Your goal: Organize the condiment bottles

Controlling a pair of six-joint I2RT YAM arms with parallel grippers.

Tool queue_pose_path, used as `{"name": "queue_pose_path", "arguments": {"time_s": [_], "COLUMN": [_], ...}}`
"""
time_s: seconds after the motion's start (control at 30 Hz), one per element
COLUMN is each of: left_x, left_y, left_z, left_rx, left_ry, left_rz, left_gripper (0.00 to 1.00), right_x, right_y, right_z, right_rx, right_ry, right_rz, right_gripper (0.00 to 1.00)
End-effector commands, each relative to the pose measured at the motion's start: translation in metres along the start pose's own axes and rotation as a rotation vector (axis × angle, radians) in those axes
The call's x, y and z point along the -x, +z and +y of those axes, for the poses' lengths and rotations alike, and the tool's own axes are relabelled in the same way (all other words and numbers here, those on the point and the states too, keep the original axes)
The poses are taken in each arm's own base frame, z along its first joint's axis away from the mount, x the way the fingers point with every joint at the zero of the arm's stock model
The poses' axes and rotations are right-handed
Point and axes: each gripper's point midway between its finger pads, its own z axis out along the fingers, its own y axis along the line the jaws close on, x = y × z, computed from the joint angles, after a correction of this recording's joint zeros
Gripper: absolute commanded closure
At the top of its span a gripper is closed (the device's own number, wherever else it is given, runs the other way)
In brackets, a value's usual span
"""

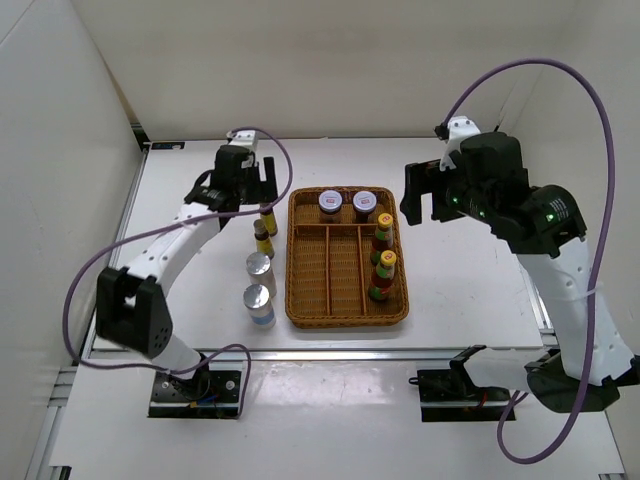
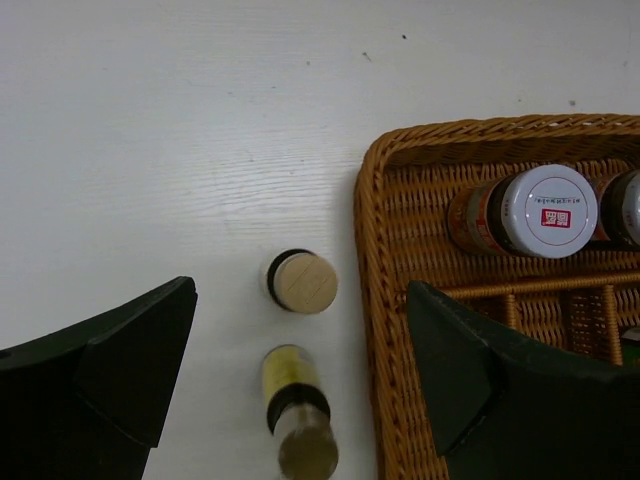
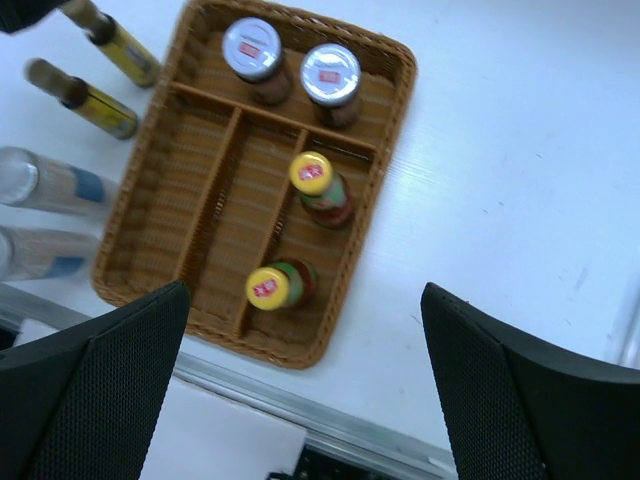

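Observation:
The bottle's base has to stay free to stand in the tray. My left gripper should next grab the far dark bottle's capped top (image 1: pixel 267 209) (image 2: pixel 305 283).
Two white-lidded jars (image 1: pixel 331 204) (image 1: pixel 362 205) stand in the wicker tray's far compartment. Two red yellow-capped sauce bottles (image 1: pixel 384 232) (image 1: pixel 383 275) stand in its right lane. Two small dark yellow-labelled bottles (image 1: pixel 268 217) (image 1: pixel 262 238) and two silver-topped white cylinders (image 1: pixel 260 272) (image 1: pixel 258 305) stand on the table left of the tray. My left gripper (image 1: pixel 258 200) hovers open above the dark bottles (image 2: pixel 302 282) (image 2: pixel 296 410), which show between its fingers (image 2: pixel 130 360). My right gripper (image 1: pixel 422 205) is open and empty, high beside the tray's far right corner.
The brown wicker divided tray (image 1: pixel 297 300) sits mid-table; its left and middle lanes hold nothing. In the right wrist view the tray (image 3: pixel 150 190) lies below, with the table's near edge rail (image 3: pixel 330 425) under the gripper. White walls enclose the table.

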Motion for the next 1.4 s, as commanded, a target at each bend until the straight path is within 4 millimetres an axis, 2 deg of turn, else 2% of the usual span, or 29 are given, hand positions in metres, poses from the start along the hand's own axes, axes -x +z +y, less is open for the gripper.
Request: {"name": "queue_pose_path", "arguments": {"time_s": [0.0, 0.1, 0.13, 0.2, 0.3, 0.43, 0.5, 0.53, 0.67, 0.7, 0.73, 0.8, 0.93, 0.97, 1.0, 1.17, 1.27, 1.37], "left_x": [-0.002, -0.013, -0.012, -0.023, -0.035, -0.039, -0.033, -0.038, -0.035, -0.035, -0.03, -0.019, 0.026, 0.033, 0.048, 0.093, 0.094, 0.083], "left_y": [0.019, 0.035, 0.035, 0.043, 0.047, 0.051, 0.053, 0.053, 0.054, 0.054, 0.052, 0.044, 0.015, 0.008, 0.0, -0.047, -0.066, -0.081], "left_z": [-0.022, -0.017, -0.015, -0.01, -0.002, 0.011, 0.009, 0.008, 0.009, 0.01, 0.014, 0.019, 0.016, 0.012, 0.013, -0.024, -0.067, -0.108], "left_rx": [-0.104, -0.087, -0.075, -0.047, -0.014, 0.023, 0.019, 0.009, 0.018, 0.027, 0.048, 0.079, 0.074, 0.07, 0.079, -0.008, -0.176, -0.311], "left_ry": [0.034, 0.042, 0.043, 0.047, 0.062, 0.053, 0.039, 0.039, 0.028, 0.028, 0.028, 0.025, -0.004, -0.011, -0.018, 0.018, 0.061, 0.089], "left_rz": [0.058, 0.099, 0.097, 0.123, 0.146, 0.138, 0.114, 0.125, 0.114, 0.112, 0.098, 0.061, -0.055, -0.072, -0.112, -0.248, -0.249, -0.23], "left_gripper": [0.04, 0.07, 0.08, 0.08, 0.15, 0.22, 0.26, 0.28, 0.49, 0.52, 0.54, 0.64, 0.82, 0.89, 0.89, 0.89, 0.89, 0.89], "right_x": [0.001, -0.001, -0.001, -0.002, -0.005, -0.013, -0.013, -0.01, -0.006, -0.004, -0.004, -0.001, -0.004, -0.004, -0.004, -0.001, -0.001, 0.002], "right_y": [-0.025, -0.037, -0.04, -0.049, -0.059, -0.057, -0.053, -0.056, -0.053, -0.052, -0.052, -0.054, -0.055, -0.055, -0.055, -0.066, -0.07, -0.072], "right_z": [-0.022, -0.032, -0.034, -0.039, -0.04, -0.039, -0.039, -0.038, -0.036, -0.035, -0.034, -0.034, -0.032, -0.032, -0.032, -0.034, -0.038, -0.039], "right_rx": [-0.095, -0.142, -0.155, -0.173, -0.17, -0.163, -0.164, -0.163, -0.153, -0.153, -0.144, -0.142, -0.134, -0.134, -0.134, -0.139, -0.16, -0.168], "right_ry": [-0.054, -0.068, -0.077, -0.075, -0.06, -0.053, -0.054, -0.052, -0.052, -0.052, -0.052, -0.05, -0.043, -0.043, -0.043, -0.029, -0.018, -0.016], "right_rz": [-0.02, -0.015, -0.016, -0.031, -0.053, -0.036, -0.027, -0.037, -0.038, -0.039, -0.038, -0.048, -0.039, -0.039, -0.039, -0.069, -0.082, -0.093], "right_gripper": [0.01, 0.01, 0.01, 0.01, 0.01, 0.01, 0.01, 0.01, 0.01, 0.01, 0.01, 0.01, 0.01, 0.01, 0.01, 0.01, 0.01, 0.01]}}
